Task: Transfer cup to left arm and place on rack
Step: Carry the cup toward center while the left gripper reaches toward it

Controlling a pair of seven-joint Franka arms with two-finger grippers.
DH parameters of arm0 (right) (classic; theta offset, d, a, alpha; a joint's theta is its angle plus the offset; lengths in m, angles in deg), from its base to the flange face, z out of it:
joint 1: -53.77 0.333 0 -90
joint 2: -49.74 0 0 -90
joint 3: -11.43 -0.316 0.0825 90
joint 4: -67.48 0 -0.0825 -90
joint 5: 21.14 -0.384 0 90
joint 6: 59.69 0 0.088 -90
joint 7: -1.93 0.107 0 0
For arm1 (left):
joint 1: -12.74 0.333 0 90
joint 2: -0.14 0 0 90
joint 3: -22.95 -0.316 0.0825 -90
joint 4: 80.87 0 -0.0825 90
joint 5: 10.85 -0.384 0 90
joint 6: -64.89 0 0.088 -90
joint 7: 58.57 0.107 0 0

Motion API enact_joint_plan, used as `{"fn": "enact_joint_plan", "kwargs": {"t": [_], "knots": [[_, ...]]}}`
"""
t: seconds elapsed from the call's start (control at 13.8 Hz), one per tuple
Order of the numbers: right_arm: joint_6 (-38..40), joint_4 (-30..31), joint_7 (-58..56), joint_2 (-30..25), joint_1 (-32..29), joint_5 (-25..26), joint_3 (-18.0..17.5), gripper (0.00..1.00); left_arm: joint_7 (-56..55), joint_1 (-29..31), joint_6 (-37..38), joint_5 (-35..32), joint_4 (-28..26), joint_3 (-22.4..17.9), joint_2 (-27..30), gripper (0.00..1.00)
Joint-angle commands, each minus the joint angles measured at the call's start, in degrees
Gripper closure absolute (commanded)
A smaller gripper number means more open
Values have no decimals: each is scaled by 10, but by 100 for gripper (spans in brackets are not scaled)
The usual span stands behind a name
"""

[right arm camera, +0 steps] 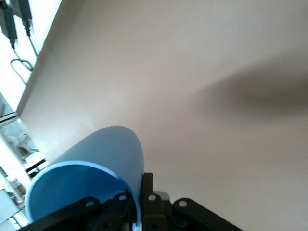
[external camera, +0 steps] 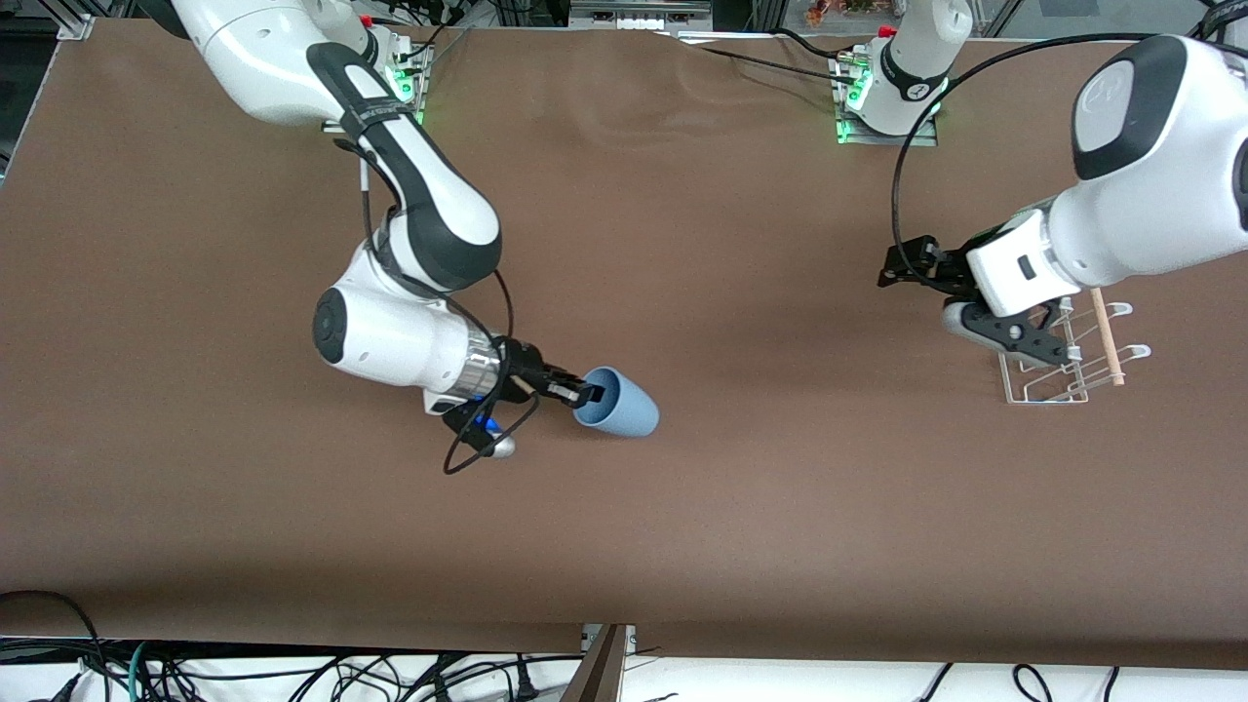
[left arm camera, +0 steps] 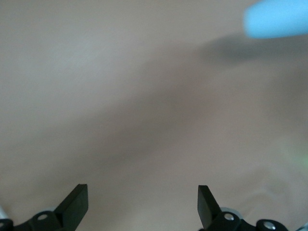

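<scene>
I next need to take hold of the cup (external camera: 620, 403) with my left gripper by its body near the closed base, to set it on the white wire rack.
The light-blue cup (external camera: 620, 403) is held on its side above the middle of the table. My right gripper (external camera: 585, 393) is shut on the cup's rim, one finger inside and one outside; the right wrist view shows the cup (right arm camera: 91, 163) clamped at the rim by my right gripper (right arm camera: 138, 202). My left gripper (external camera: 912, 268) is open and empty, up in the air beside the white wire rack (external camera: 1068, 366) at the left arm's end. In the left wrist view the cup (left arm camera: 276, 19) shows far off, and my left gripper (left arm camera: 143, 202) has its fingers wide apart.
The rack's wooden dowel (external camera: 1107, 336) lies along its right side, away from my left gripper. The brown table (external camera: 780, 507) spreads between the two grippers. Cables hang past the table's edge nearest the front camera.
</scene>
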Motion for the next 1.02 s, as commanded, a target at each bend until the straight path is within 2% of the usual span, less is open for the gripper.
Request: {"fn": "enact_joint_plan", "kwargs": {"t": [0.0,0.36,0.58,0.8,0.94], "knots": [[-41,-33,30,21,41,-24,2,100,142,-21,-30,35,19,-6,-15,0],[-62,-81,128,38,88,-30,1,100,380,-33,-76,75,16,-2,-50,0],[-62,-84,138,37,84,-51,-29,100,529,-35,-121,82,14,-1,-75,0],[-61,-109,176,36,89,-63,-33,100,612,-35,-150,110,6,9,-77,0],[-61,-110,180,35,88,-65,-36,100,624,-34,-165,129,5,23,-77,0]]}}
